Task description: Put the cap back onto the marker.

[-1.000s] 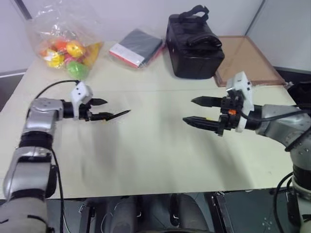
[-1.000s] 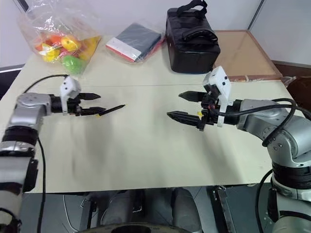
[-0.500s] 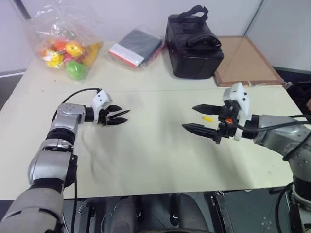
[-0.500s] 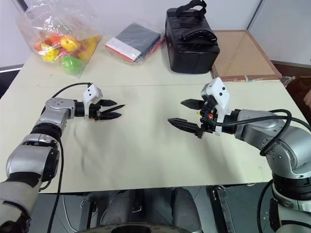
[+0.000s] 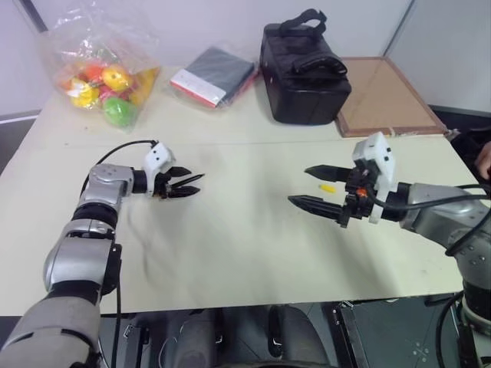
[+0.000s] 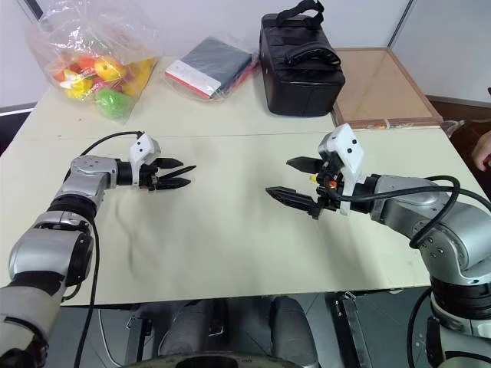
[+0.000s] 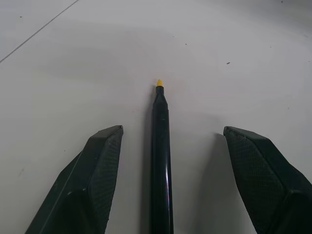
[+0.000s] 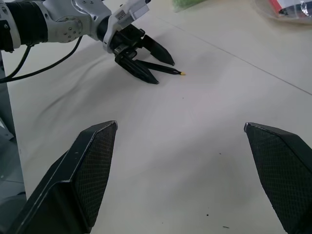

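Note:
The left gripper's fingers are low on either side of the marker's black body (image 7: 161, 165), so the left gripper should close. Closing now would catch the marker's body.
The marker (image 7: 161, 156), thin and black with a small yellow tip (image 7: 159, 83), lies on the cream table (image 5: 245, 253). My left gripper (image 5: 188, 182) is open and low over it, one finger on each side of the shaft, neither touching. The marker's tip pokes out past the fingertips (image 8: 182, 73). The cap (image 5: 327, 187) is a tiny yellow piece seen between the two fingers of my right gripper (image 5: 299, 185). That gripper hovers wide open over the table's right half and grips nothing. The cap rests on the table.
At the back of the table are a clear bag of colourful toys (image 5: 103, 69), a flat dark packet (image 5: 215, 75), a black case (image 5: 307, 73) and a brown board (image 5: 387, 96). A person's hand (image 6: 483, 149) shows at the right edge.
My left gripper moved right and down along the lying marker until its open fingers straddled it, then stayed still. The cap has come into sight between the right fingers.

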